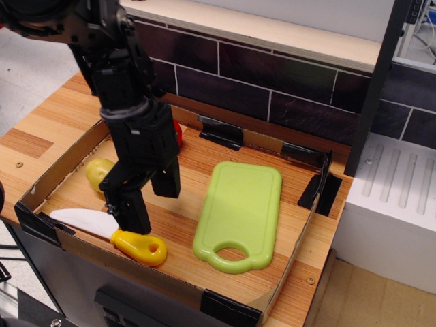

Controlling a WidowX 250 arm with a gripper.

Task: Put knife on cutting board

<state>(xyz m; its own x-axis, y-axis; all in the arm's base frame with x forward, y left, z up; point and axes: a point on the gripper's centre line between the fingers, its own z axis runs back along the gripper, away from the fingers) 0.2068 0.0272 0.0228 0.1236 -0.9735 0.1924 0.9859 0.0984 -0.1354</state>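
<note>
The gripper grips the knife by its yellow handle next, to put it on the cutting board.
The knife lies on the wooden floor at the front left of the cardboard tray, white blade to the left, yellow handle with a hole to the right. The light green cutting board lies flat to its right, handle hole toward the front. My black gripper is open, fingers pointing down. One finger stands right over the knife where blade meets handle. The other finger is behind it, above bare wood. I cannot tell whether a finger touches the knife.
A yellow potato sits at the left of the tray, partly behind my gripper. A red object shows behind the arm. Low cardboard walls with black tape corners ring the tray. A dark brick wall stands behind.
</note>
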